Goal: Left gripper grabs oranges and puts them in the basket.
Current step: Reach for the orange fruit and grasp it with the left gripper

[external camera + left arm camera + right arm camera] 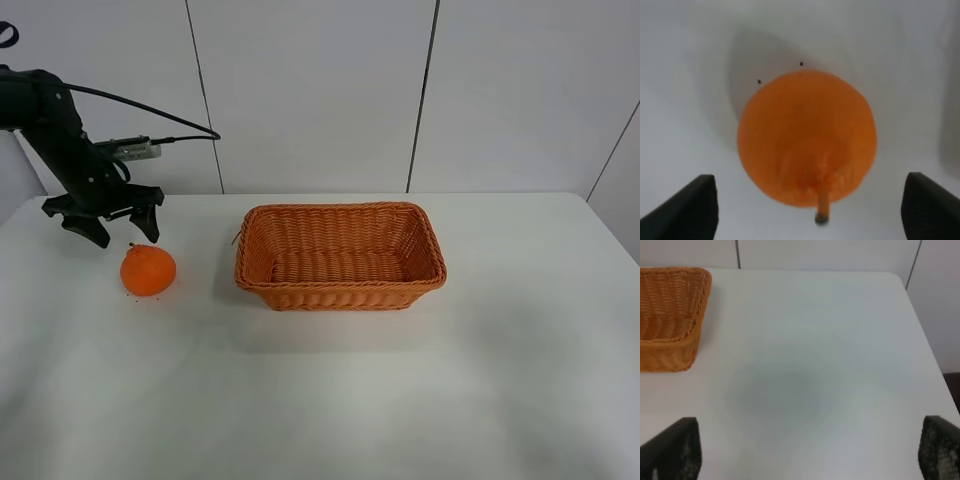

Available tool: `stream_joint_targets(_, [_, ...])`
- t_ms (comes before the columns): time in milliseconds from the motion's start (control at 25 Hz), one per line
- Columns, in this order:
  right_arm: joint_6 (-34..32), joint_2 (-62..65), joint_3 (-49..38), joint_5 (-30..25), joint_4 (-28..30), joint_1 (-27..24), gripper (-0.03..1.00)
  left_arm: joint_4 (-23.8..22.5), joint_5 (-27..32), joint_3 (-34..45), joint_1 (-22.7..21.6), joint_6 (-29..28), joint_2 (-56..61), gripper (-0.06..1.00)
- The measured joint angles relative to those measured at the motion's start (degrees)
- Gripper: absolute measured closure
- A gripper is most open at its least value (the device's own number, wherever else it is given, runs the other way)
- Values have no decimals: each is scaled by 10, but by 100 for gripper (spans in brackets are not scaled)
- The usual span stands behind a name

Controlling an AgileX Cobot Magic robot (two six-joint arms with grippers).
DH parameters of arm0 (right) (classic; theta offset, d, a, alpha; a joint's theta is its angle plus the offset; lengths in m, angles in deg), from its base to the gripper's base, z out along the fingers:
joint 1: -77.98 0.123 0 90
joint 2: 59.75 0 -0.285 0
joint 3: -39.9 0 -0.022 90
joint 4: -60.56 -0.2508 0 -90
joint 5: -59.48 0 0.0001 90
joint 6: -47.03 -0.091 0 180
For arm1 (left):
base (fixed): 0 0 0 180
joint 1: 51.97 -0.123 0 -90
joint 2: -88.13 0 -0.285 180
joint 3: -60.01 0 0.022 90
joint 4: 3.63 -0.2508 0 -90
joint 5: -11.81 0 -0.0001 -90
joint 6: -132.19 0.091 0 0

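Note:
I need to grab the orange by its knobby stem end (138, 250) next with my left gripper. Then I can put it in the wicker basket (340, 293).
A round orange (148, 270) with a knobby stem rests on the white table (320, 400) at the left. My left gripper (125, 235) is open, its dark fingers spread just above and behind the fruit, not touching it. In the left wrist view the orange (806, 137) fills the middle, between the two fingertips (687, 207). The wicker basket (340, 293) stands empty at the table's middle, to the right of the orange. My right gripper (810, 452) is open over bare table, with the basket's corner (670, 315) in its view.
A black cable (140, 105) runs from the left arm toward the white panelled wall. The table's right edge (925, 335) shows in the right wrist view.

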Motion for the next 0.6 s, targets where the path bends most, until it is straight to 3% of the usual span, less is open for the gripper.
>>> stream_joint_targets(600, [0, 0, 0, 0, 0, 0, 27, 10, -33, 0, 0, 8, -71, 9])
